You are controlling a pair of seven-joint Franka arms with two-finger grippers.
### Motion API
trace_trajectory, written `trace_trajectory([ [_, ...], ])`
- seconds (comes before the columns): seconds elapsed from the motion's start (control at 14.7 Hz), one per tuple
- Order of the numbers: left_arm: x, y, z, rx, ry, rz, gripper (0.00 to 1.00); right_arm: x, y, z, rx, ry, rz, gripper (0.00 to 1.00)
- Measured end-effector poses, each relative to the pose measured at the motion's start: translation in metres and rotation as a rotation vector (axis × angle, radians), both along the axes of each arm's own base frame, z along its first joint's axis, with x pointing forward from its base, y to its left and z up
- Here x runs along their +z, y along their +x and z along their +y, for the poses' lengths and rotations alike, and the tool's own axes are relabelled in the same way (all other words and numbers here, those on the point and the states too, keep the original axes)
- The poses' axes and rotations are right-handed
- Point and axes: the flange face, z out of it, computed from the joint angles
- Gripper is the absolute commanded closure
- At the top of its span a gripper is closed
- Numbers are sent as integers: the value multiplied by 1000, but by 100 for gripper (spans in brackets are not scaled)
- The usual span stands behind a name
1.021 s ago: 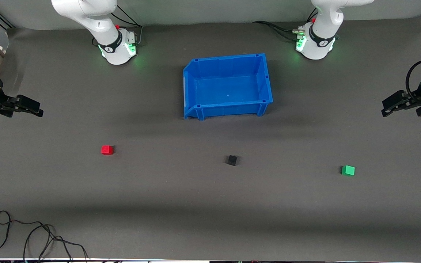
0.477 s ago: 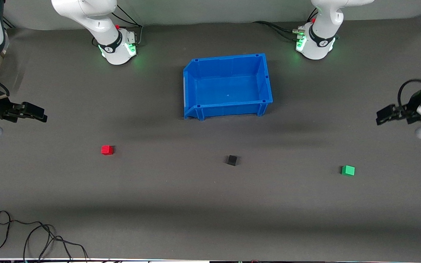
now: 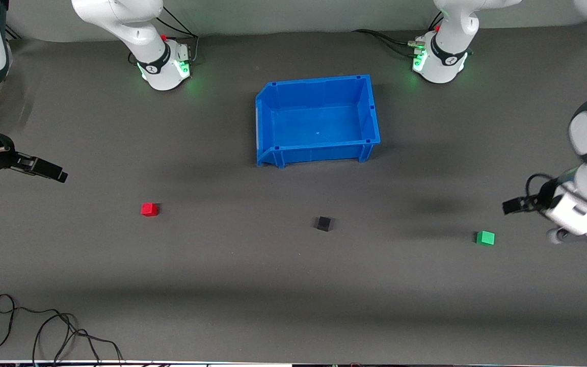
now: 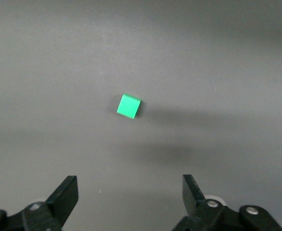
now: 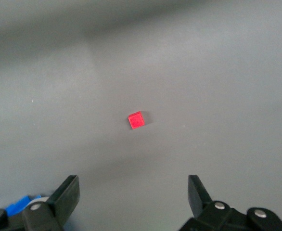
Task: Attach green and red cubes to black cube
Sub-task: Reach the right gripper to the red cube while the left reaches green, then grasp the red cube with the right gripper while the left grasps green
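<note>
My left gripper is going to grab the green cube [image 3: 485,238] by its sides next. Then it can attach it to the black cube [image 3: 323,223].
Three small cubes lie apart on the grey mat. The red cube [image 3: 149,209] [image 5: 136,120] sits toward the right arm's end, the black cube [image 3: 323,223] in the middle, the green cube [image 3: 485,238] [image 4: 129,106] toward the left arm's end. My left gripper [image 3: 511,206] [image 4: 130,192] hangs open over the mat close beside the green cube, nothing between its fingers. My right gripper [image 3: 56,175] [image 5: 133,195] is open and empty too, over the mat at the right arm's end, some way from the red cube.
A blue bin [image 3: 268,122] stands empty, farther from the front camera than the cubes. Loose black cables [image 3: 44,331] lie near the front edge at the right arm's end.
The left arm has swung down toward the front camera, bringing its gripper close to the green cube. The right gripper has shifted slightly toward the red cube. The cubes have not moved.
</note>
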Motion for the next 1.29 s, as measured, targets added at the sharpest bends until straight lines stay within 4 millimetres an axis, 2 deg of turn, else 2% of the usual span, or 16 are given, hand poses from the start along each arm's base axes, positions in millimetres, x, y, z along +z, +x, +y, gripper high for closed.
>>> trace_trajectory([
  [0.14, -43, 9, -2, -15, -3, 4, 8, -3, 1, -3, -138, 9, 10, 0],
  [0.34, -87, 16, -2, -68, -7, 22, 6, -19, 6, -9, -416, 27, 50, 0],
  [0.54, -131, 18, 0, -152, -12, 45, 5, -47, 16, -5, -705, 41, 122, 0],
  [0.68, -160, 17, 9, -247, -23, 58, 6, -77, 25, -2, -843, 25, 182, 0],
  [0.95, -187, 14, 32, -351, -40, 74, 8, -145, 46, 6, -1019, -32, 250, 0],
  [1.16, -199, 16, 32, -364, -42, 70, 6, -190, 58, 5, -1084, -18, 226, 0],
  [1.29, -198, 21, 33, -366, -40, 59, 5, -219, 57, 2, -1106, -4, 190, 0],
])
